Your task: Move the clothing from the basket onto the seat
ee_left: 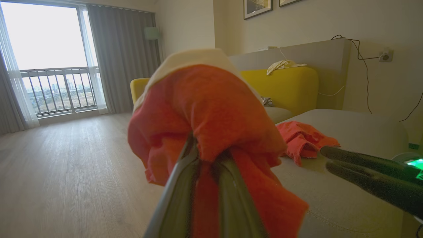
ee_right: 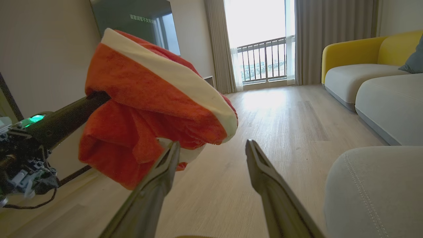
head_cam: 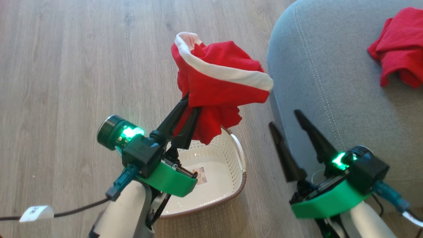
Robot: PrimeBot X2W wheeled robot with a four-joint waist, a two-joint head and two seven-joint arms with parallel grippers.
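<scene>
My right gripper is to grab the red garment by its lower edge (head_cam: 216, 127) next, so that the clothing can move onto the seat.
My left gripper (head_cam: 192, 103) is shut on the red garment with a white stripe band (head_cam: 221, 79), holding it up in the air above the cream basket (head_cam: 236, 195) and just left of the grey seat (head_cam: 330, 99). The same garment (ee_left: 205, 112) drapes over my left fingers (ee_left: 180, 191) in the left wrist view. A plain red garment (head_cam: 400, 46) lies crumpled on the seat at the far right. My right gripper (head_cam: 287, 118) stands open over the seat's near edge with nothing between its fingers (ee_right: 162, 175). The basket's floor shows bare white with a label.
Pale wood flooring (head_cam: 66, 66) spreads to the left and beyond. A black cable with a white tag (head_cam: 36, 213) trails at the lower left. A yellow sofa (ee_left: 281, 86) stands behind the seat, and a balcony window (ee_right: 261, 39) lies far ahead.
</scene>
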